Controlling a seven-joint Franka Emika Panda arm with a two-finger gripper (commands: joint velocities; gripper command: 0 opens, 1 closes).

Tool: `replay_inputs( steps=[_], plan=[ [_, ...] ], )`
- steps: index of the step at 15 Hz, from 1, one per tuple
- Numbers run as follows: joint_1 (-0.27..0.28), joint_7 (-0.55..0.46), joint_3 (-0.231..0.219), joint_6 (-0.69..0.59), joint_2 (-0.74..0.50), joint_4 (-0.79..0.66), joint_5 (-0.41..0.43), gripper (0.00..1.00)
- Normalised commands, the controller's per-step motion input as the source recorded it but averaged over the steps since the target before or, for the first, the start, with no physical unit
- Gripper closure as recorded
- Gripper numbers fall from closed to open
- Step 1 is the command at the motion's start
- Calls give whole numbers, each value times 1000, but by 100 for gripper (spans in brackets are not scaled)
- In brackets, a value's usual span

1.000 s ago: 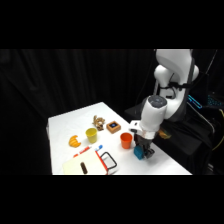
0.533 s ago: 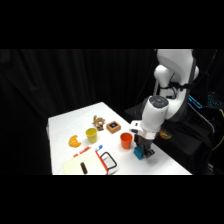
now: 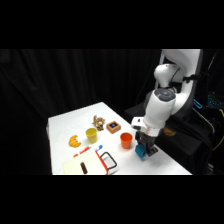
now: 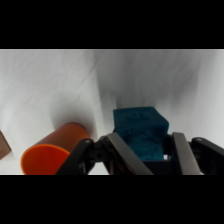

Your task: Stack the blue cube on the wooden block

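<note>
My gripper will stack the blue cube (image 3: 142, 151) on the wooden block (image 3: 113, 127) and already holds the cube between its fingers, so next it will carry the cube over to the block.
The blue cube (image 3: 142, 151) is held just above the white table (image 3: 65, 125) near its right front edge, just right of an orange cup (image 3: 126, 140). My gripper (image 3: 144, 146) has risen a little with it in its grip. In the wrist view the blue cube (image 4: 140, 131) lies between the two fingers of my gripper (image 4: 152, 162), which has closed on the cube and holds it. The wooden block (image 3: 113, 127), reddish-brown with a dark square on top, lies farther back and to the left of the cup, well apart from the gripper.
The orange cup (image 4: 52, 150) stands close beside the cube. A yellow cup (image 3: 91, 134), a tan wooden figure (image 3: 98, 121) and an orange piece (image 3: 75, 141) sit to the left. A white pad (image 3: 87, 164) and a blue-tipped pen (image 3: 100, 146) lie at the front left.
</note>
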Motion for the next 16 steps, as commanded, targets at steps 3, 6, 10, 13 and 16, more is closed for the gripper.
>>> replay_inputs(
  steps=[3, 6, 10, 13, 16],
  plan=[
    [-219, -194, 207, -327, -339, 4, 22, 74],
    [-288, -319, 235, -259, -321, 13, 124, 74],
    [-256, -317, 172, -234, -317, -1, 143, 74],
    [-233, -312, 123, -223, -304, -25, 157, 74],
    [-216, -297, 97, -224, -319, -43, 157, 74]
  ],
)
